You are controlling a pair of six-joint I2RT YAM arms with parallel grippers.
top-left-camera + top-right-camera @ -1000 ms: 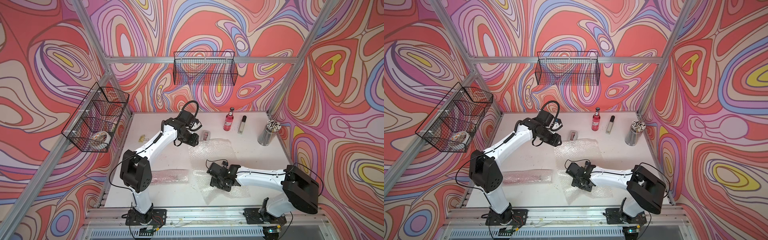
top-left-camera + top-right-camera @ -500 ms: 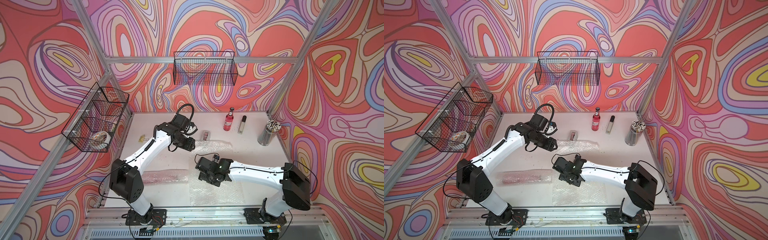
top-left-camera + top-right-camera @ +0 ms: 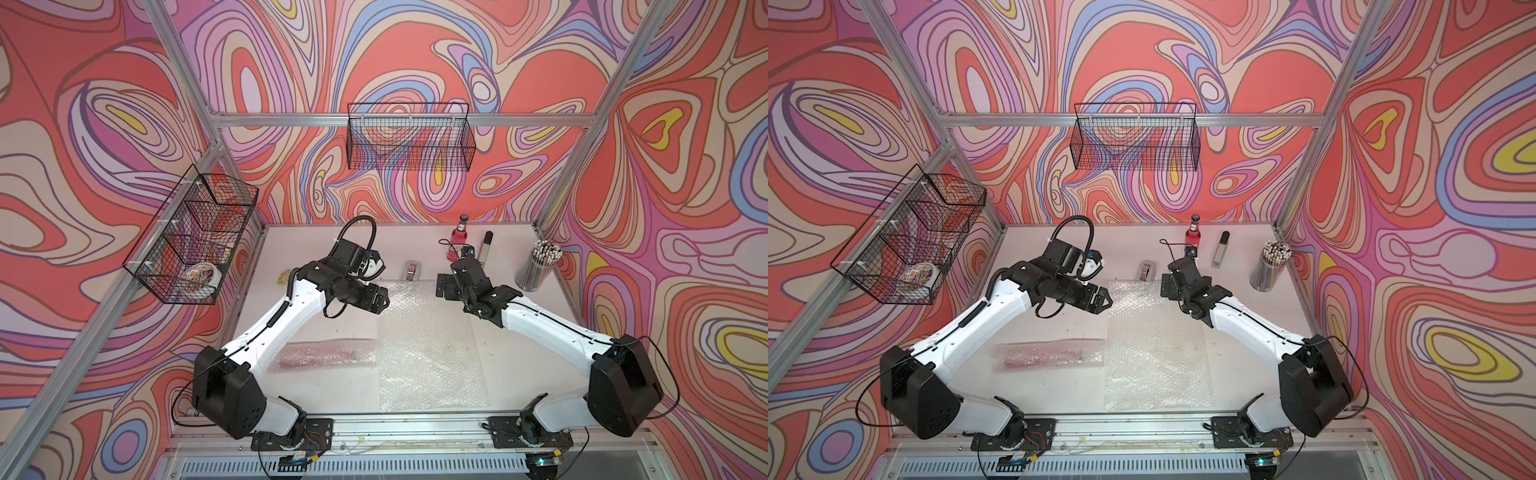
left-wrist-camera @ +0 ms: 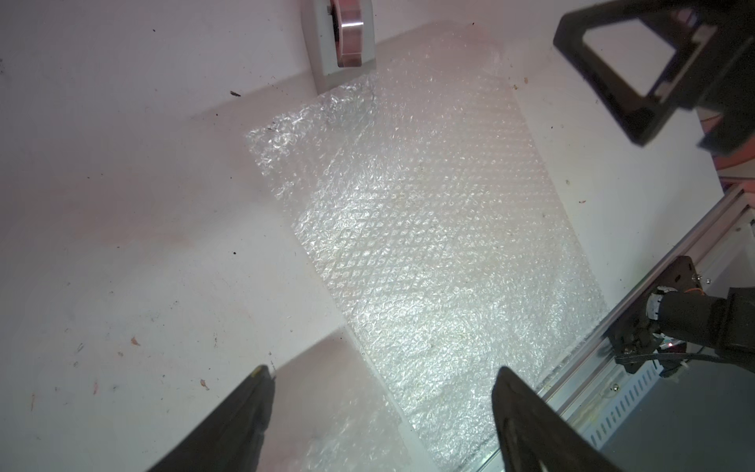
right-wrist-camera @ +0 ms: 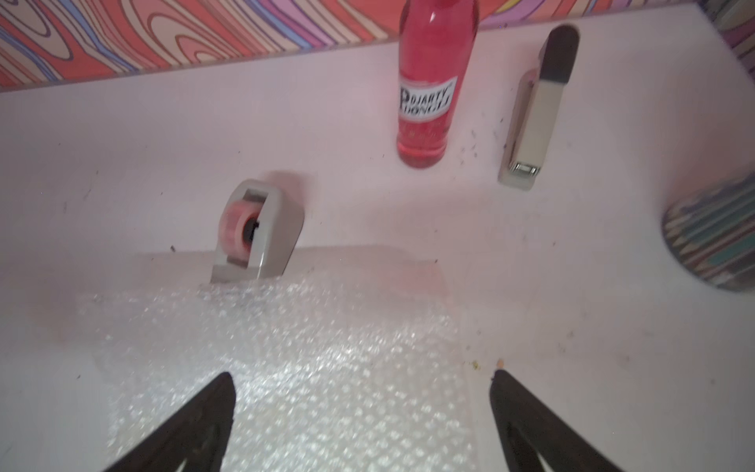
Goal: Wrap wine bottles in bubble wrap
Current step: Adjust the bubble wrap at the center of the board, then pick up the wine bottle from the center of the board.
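Note:
I next grab the standing wine bottle's body from the side, just below the bottle's neck, with my right gripper, to lay it flat on the bubble wrap.
One sheet of bubble wrap [image 3: 432,345] [image 3: 1156,345] lies flat in the middle of the table. My left gripper [image 3: 384,297] [image 4: 383,370] hangs open over its far left corner, holding nothing. Over the sheet's far right corner my right gripper [image 3: 442,286] [image 5: 361,374] is open too, above the wrap [image 5: 306,347]. A bottle [image 3: 459,237] [image 5: 429,102] of pink-red liquid stands upright at the back. Left of the sheet lies a roll of bubble wrap [image 3: 328,353] [image 3: 1050,353] with something pink-red inside.
A grey tape dispenser [image 3: 412,271] [image 5: 261,229] touches the sheet's far edge. A stapler [image 3: 485,245] lies beside the bottle, and a cup of pencils [image 3: 538,266] stands at the back right. Wire baskets [image 3: 409,141] [image 3: 191,241] hang on the back and left walls.
The crumpled sheet now lies spread flat. My right arm has swung from the front middle to the sheet's far right corner. Both grippers have opened wider.

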